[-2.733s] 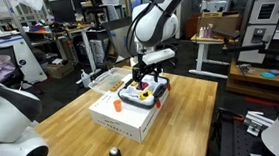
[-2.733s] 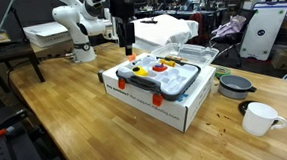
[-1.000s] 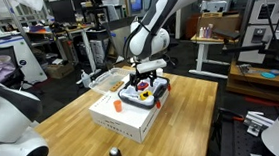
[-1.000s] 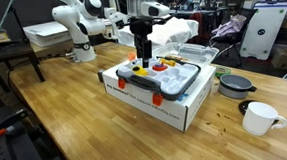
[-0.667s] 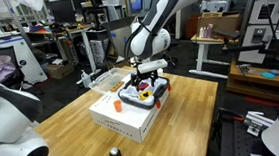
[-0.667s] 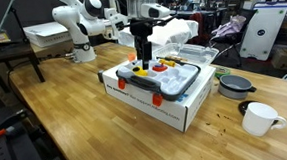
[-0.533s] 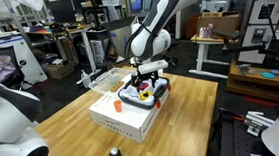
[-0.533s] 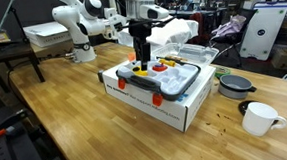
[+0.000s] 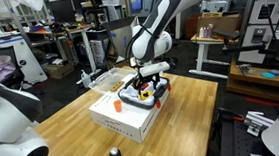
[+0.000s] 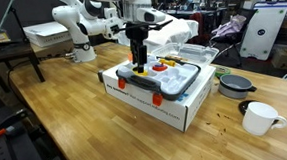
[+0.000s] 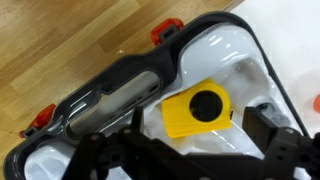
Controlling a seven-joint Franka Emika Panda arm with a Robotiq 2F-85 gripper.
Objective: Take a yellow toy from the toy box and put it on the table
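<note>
The yellow toy (image 9: 144, 89) (image 11: 197, 112) is between my open fingers and the tray is free on both sides of it, so my gripper needs to close on the toy now.
The toy box (image 10: 155, 97) is a white box with a black-rimmed tray and red clips, on the wooden table (image 10: 76, 124); it also shows in an exterior view (image 9: 132, 114). My gripper (image 10: 139, 66) reaches down into its tray, also seen in an exterior view (image 9: 140, 86). In the wrist view a yellow toy (image 11: 197, 112) with a round black hole lies in the white tray (image 11: 235, 60), between my open fingers (image 11: 190, 140). The fingers sit either side of it, not closed on it.
A small black object (image 9: 114, 153) lies on the table near the front. A white mug (image 10: 258, 117) and a dark bowl (image 10: 235, 84) stand beside the box. A second white robot arm (image 10: 75, 29) and a white bin (image 10: 46, 34) stand behind.
My gripper has lowered further into the toy box tray and shifted slightly, now straddling the yellow toy.
</note>
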